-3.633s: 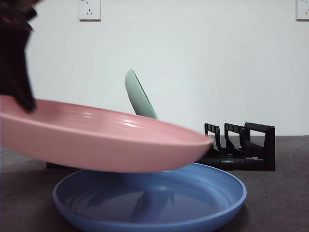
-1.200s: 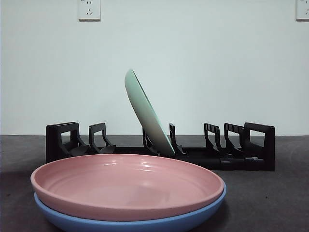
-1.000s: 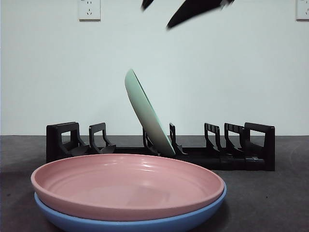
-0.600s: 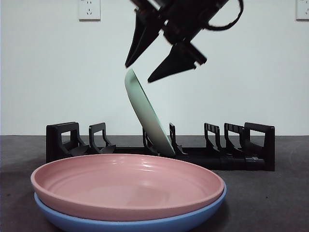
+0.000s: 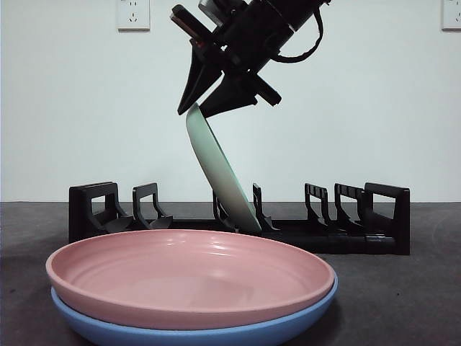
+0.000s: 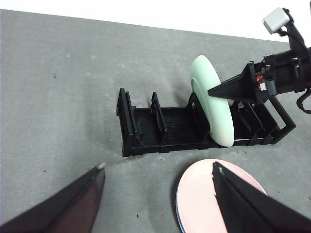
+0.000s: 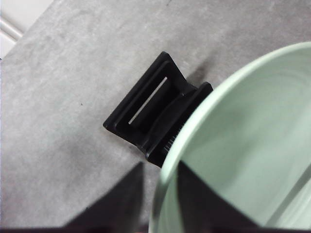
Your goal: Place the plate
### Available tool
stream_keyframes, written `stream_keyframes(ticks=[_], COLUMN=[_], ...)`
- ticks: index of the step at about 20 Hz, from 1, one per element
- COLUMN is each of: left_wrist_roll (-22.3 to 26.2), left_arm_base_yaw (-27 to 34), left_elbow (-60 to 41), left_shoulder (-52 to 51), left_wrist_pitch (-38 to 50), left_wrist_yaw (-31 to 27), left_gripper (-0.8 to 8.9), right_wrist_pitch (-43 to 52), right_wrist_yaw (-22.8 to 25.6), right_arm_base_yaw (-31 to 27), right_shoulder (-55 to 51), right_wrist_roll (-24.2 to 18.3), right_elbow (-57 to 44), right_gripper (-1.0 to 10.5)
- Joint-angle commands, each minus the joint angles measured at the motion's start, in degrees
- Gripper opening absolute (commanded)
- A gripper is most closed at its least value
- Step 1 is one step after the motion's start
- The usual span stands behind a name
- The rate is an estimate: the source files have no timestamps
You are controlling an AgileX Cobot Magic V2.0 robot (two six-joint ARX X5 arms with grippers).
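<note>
I should lift the pale green plate [image 5: 220, 173] out of the dish rack, so my right gripper should grab its rim [image 5: 193, 109] next.
A pale green plate [image 5: 220, 173] leans in the middle slots of a black dish rack [image 5: 94, 209]. My right gripper [image 5: 192, 113] has come down from above and sits at the plate's top rim. In the right wrist view the right gripper [image 7: 159, 165] is open, with one jaw on each side of the green plate [image 7: 243, 145] rim and a thin gap showing. A pink plate [image 5: 187, 277] lies flat, stacked on a blue plate [image 5: 216, 335], in front of the rack. My left gripper [image 6: 158, 166] hangs open and empty high above the table, over the rack [image 6: 146, 126] and the pink plate [image 6: 199, 194].
The rack has free slots on both sides of the green plate [image 6: 214, 107]. The right arm [image 6: 272, 80] reaches in over the rack's far end. A white wall with sockets [image 5: 134, 14] stands behind the dark grey table.
The pink plate was set down on the blue plate and the arm holding it left. The right gripper then came down from above, and its jaws narrowed around the green plate's top rim.
</note>
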Motion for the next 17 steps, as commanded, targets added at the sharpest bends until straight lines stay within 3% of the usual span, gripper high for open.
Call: stream_keyframes(ticks=[1,8,15,17], left_wrist_roll=[0.6,0.6,0.7,0.7], left_arm_base_yaw=[-0.2,-0.2,-0.2,-0.2], left_elbow=[1.3,1.3,1.3,1.3], left_shoulder=[0.4,0.4,0.4,0.4], left_wrist_pitch=[0.4,0.5,0.5,0.5], left_wrist_yaw=[-0.4,-0.4,-0.5,-0.5], left_gripper=[3.45,3.45,3.45,3.45], right_wrist_pitch=[0.1,-0.7,-4.3,-6.7], right_wrist_yaw=[-0.1,-4.7,-9.6,-10.8], right_arm_base_yaw=[0.5,0.5,0.8,1.6], right_shoulder=[0.9,-1.3,-12.7,-16.3], right_wrist_roll=[0.7,2.3,2.0,0.2], right_elbow=[1.4,1.6,1.6,1.6], right_gripper=[0.1,0.1,0.1,0.1])
